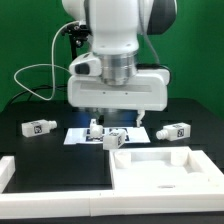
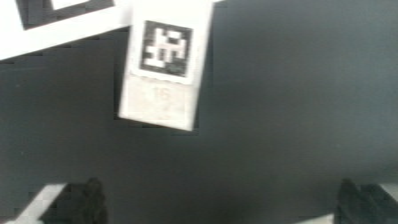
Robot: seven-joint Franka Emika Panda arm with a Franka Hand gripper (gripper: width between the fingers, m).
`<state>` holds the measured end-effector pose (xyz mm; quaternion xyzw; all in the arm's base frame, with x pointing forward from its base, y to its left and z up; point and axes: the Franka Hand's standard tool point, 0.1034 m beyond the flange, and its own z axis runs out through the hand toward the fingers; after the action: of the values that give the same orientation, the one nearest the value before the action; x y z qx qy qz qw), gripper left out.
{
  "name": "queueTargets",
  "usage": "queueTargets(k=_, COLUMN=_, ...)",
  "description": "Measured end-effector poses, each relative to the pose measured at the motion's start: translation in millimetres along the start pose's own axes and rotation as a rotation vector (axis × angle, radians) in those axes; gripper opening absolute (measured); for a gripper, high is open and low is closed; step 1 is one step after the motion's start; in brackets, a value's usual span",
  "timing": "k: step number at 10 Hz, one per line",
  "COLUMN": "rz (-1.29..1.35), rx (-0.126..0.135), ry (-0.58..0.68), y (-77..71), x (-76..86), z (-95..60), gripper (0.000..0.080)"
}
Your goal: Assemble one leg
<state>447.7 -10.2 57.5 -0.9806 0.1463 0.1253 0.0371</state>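
My gripper grips the leg by its tagged section [image 1: 115,139] [image 2: 166,49] next, to assemble it onto the large white panel.
In the wrist view one leg [image 2: 164,75], a short white peg with a black-and-white tag, lies on the dark table ahead of my gripper [image 2: 217,206]. The fingertips [image 2: 75,204] stand wide apart with only bare table between them, so the gripper is open and empty. In the exterior view the gripper [image 1: 108,120] hangs low over two legs near the middle [image 1: 95,129] [image 1: 116,139]. A third leg [image 1: 40,128] lies at that view's left and another [image 1: 176,131] at its right.
The marker board [image 1: 76,136] lies flat under the gripper and shows in the wrist view [image 2: 50,28]. A large white panel with raised rim [image 1: 165,165] sits at the front right of the exterior view. Another white part [image 1: 5,172] is at the front left.
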Motion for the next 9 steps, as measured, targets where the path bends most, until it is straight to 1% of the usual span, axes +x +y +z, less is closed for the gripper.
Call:
queueTargets(k=1, rz=0.04, rx=0.027, ry=-0.137, y=7.3, x=-1.0, z=-0.3, gripper=0.0649)
queueTargets(k=2, rz=0.057, rx=0.043, ry=-0.276, y=9.9, x=-1.0, z=0.1, gripper=0.0649)
queueTargets(k=3, rz=0.072, rx=0.057, ry=-0.414, y=10.3, x=0.4, z=3.9, gripper=0.0649)
queueTargets(k=4, rz=0.066, rx=0.055, ry=-0.509, y=9.2, x=2.1, z=7.1, gripper=0.0649)
queueTargets(k=5, rz=0.053, rx=0.055, ry=-0.582, y=6.7, x=3.6, z=10.1, gripper=0.0649)
queueTargets(k=6, rz=0.046, rx=0.056, ry=-0.636, y=7.5, x=3.4, z=11.4, gripper=0.0649)
queueTargets(k=7, rz=0.046, rx=0.055, ry=-0.65, y=7.7, x=4.8, z=14.2, gripper=0.0649)
queueTargets(k=8, rz=0.05, rx=0.058, ry=-0.657, y=7.5, x=2.1, z=16.4, gripper=0.0649)
queueTargets(k=9, rz=0.083, rx=0.086, ry=-0.72, y=8.4, x=-9.5, z=25.6, gripper=0.0649)
